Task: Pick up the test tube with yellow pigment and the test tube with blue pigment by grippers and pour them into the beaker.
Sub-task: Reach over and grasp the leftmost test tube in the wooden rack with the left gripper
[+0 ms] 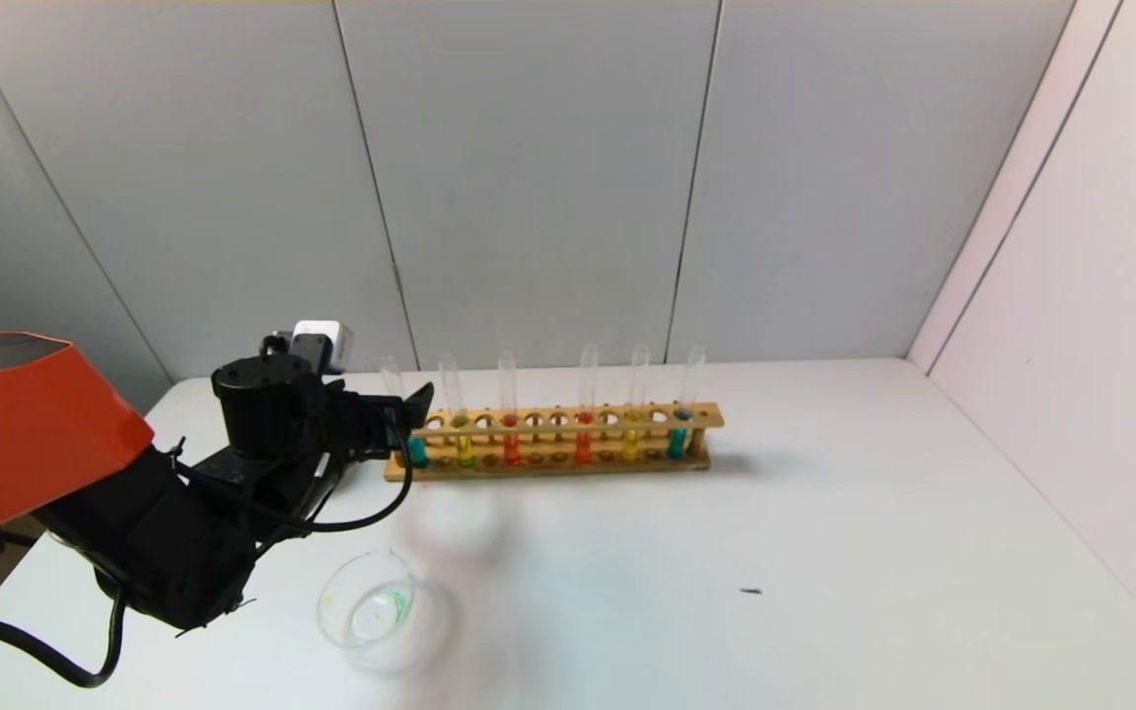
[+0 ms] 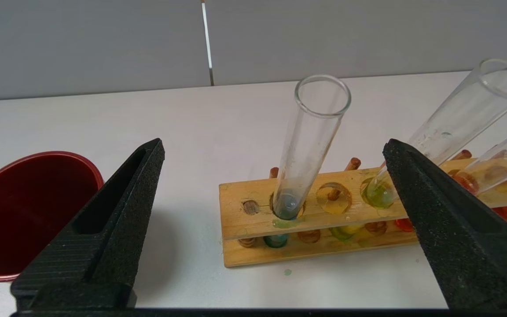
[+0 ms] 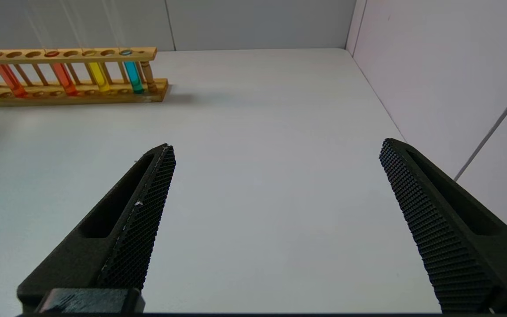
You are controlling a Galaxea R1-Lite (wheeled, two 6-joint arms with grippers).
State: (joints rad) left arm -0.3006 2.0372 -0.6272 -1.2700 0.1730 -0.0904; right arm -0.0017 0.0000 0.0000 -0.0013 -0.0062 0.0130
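Observation:
My left gripper would miss the blue tube's glass side [image 2: 310, 150], beyond its fingers, and must move about 3 cm toward the tube and about 2 cm down before closing on it.
The wooden rack [image 1: 553, 463] holds several tubes. A blue-pigment tube [image 1: 417, 451] stands at its left end, the lime-yellow tube [image 1: 464, 449] beside it. A second blue tube [image 1: 676, 439] stands at the right end. My left gripper [image 1: 408, 412] is open at the rack's left end. In the left wrist view the left gripper [image 2: 274, 141] is open, with the blue tube [image 2: 310, 141] standing ahead between the fingers, untouched, and the lime-yellow tube [image 2: 379, 193] by one finger. The clear beaker [image 1: 376, 606] stands in front of the left arm. My right gripper [image 3: 275, 147] is open over bare table.
A dark-red cup [image 2: 29, 211] stands left of the rack, hidden by my arm in the head view. Two red-orange tubes [image 1: 511, 444] and a golden-yellow tube [image 1: 632, 439] also stand in the rack. Walls close the table at the back and right.

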